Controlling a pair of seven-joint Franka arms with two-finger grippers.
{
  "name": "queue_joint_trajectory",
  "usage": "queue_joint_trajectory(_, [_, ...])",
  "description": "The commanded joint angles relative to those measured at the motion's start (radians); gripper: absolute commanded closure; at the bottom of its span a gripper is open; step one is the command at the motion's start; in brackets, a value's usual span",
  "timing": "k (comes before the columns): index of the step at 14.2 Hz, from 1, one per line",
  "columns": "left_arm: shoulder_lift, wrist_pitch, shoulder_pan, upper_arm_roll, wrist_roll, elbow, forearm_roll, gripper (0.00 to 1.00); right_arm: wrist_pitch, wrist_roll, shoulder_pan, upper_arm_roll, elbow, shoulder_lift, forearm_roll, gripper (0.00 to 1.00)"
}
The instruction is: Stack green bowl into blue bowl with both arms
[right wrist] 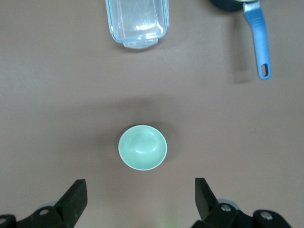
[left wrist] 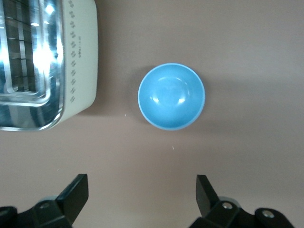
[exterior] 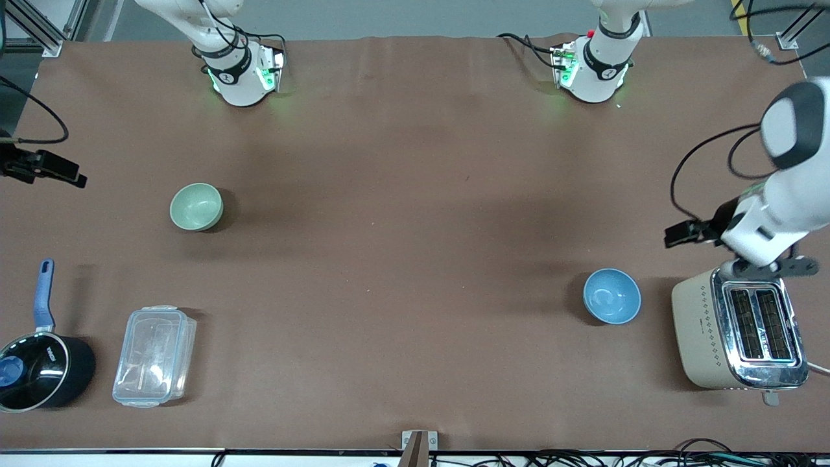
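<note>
The right gripper grabs the green bowl by its rim (exterior: 196, 184) next, to stack the green bowl into the blue bowl (exterior: 611, 296).
The green bowl (exterior: 196, 206) stands upright and empty toward the right arm's end of the table; it also shows in the right wrist view (right wrist: 142, 147). The blue bowl (exterior: 611, 296) stands upright and empty toward the left arm's end, beside the toaster; it also shows in the left wrist view (left wrist: 171, 96). My left gripper (left wrist: 142, 187) is open and empty, high over the table by the toaster and apart from the blue bowl. My right gripper (right wrist: 140, 190) is open and empty, high over the table and apart from the green bowl. The bowls stand far apart.
A cream and chrome toaster (exterior: 739, 331) stands next to the blue bowl. A clear plastic lidded box (exterior: 154, 355) and a black saucepan (exterior: 39, 371) with a blue handle (exterior: 44, 295) lie nearer the front camera than the green bowl. The left arm's wrist (exterior: 778, 207) hangs over the toaster.
</note>
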Motion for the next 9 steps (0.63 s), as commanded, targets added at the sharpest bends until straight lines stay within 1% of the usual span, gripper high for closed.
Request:
queue_joint_trajectory(1, [0.077, 0.069, -0.016, -0.008, -0.035, 0.014, 0.080, 0.00, 0.086, -0.068, -0.057, 0.008, -0.143, -0.036, 0.021, 0.01])
queue_joint_trajectory(2, [0.100, 0.106, -0.016, -0.008, -0.034, 0.014, 0.097, 0.00, 0.144, -0.092, -0.081, 0.008, -0.202, -0.037, 0.044, 0.02])
queue_joint_trajectory(3, [0.117, 0.129, -0.010, -0.009, -0.034, 0.012, 0.105, 0.00, 0.194, -0.132, -0.109, 0.006, -0.261, -0.037, 0.097, 0.02])
queue_joint_trajectory(5, [0.157, 0.171, -0.013, -0.009, -0.034, 0.002, 0.105, 0.00, 0.326, -0.279, -0.169, 0.006, -0.389, -0.028, 0.200, 0.02])
queue_joint_trajectory(6, [0.174, 0.204, -0.013, -0.009, -0.034, -0.009, 0.105, 0.00, 0.398, -0.327, -0.181, 0.005, -0.449, -0.025, 0.232, 0.02])
queue_joint_trajectory(8, [0.234, 0.284, -0.004, -0.009, -0.031, -0.003, 0.105, 0.00, 0.547, -0.384, -0.187, 0.006, -0.557, -0.014, 0.269, 0.02])
queue_joint_trajectory(9, [0.257, 0.322, 0.002, -0.008, -0.023, -0.003, 0.105, 0.01, 0.615, -0.407, -0.187, 0.006, -0.603, 0.009, 0.294, 0.03])
